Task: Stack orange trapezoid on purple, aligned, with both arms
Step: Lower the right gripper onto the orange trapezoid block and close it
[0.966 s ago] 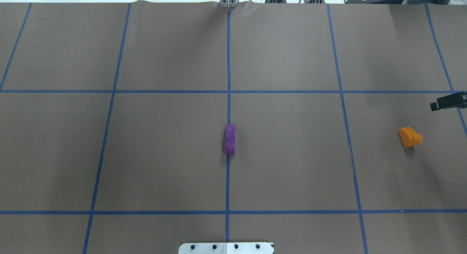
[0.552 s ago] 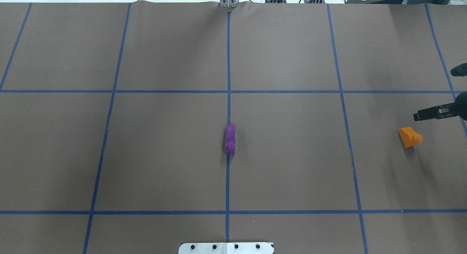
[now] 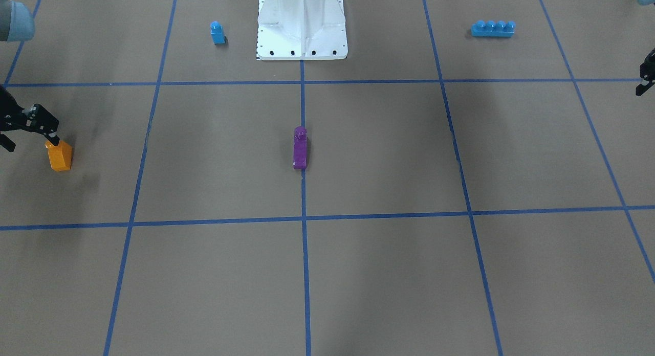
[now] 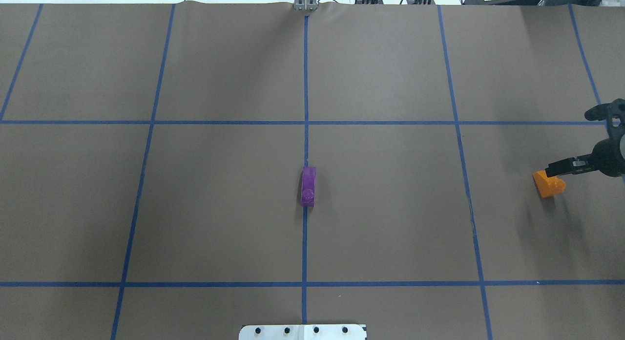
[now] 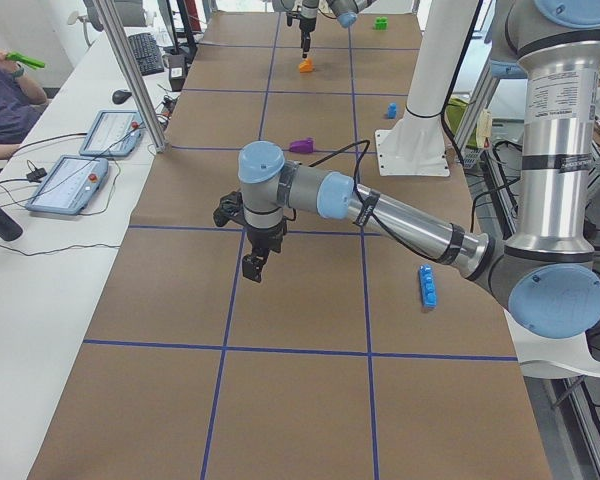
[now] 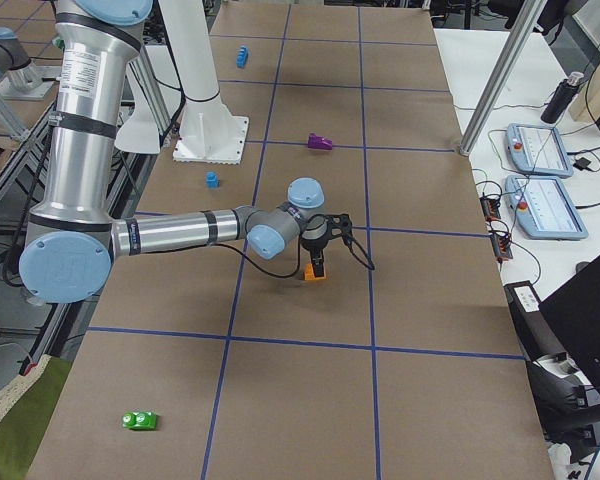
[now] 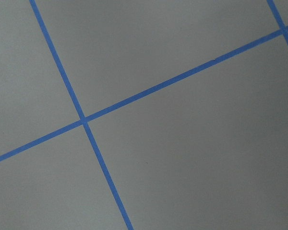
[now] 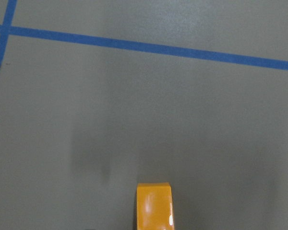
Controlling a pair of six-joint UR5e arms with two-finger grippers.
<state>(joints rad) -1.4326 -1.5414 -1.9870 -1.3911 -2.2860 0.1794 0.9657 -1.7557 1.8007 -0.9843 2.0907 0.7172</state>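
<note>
I should next grab the trapezoid by its long sides with my right gripper, so that I can stack the orange trapezoid aligned on the purple block (image 3: 300, 149).
The orange trapezoid (image 4: 548, 184) lies on the brown table at the right, also in the front view (image 3: 59, 156), the right side view (image 6: 315, 272) and at the bottom of the right wrist view (image 8: 154, 206). My right gripper (image 4: 569, 144) hangs over it, open, with one finger (image 4: 559, 168) over the block's far edge; it also shows in the front view (image 3: 28, 142). The purple block (image 4: 308, 185) lies alone on the centre line (image 3: 300, 148). My left gripper (image 5: 255, 265) hovers over bare table far from both blocks. Only a sliver shows in the front view (image 3: 646, 80), so I cannot tell its state.
A small blue block (image 3: 217, 32) and a long blue block (image 3: 493, 28) lie beside the white pedestal (image 3: 302, 39). A green toy (image 6: 140, 420) lies at the table's right end. Tablets (image 5: 70, 185) and cables sit on the side bench. Blue tape lines grid the table.
My right gripper has come down over the orange trapezoid. Both blocks have stayed put.
</note>
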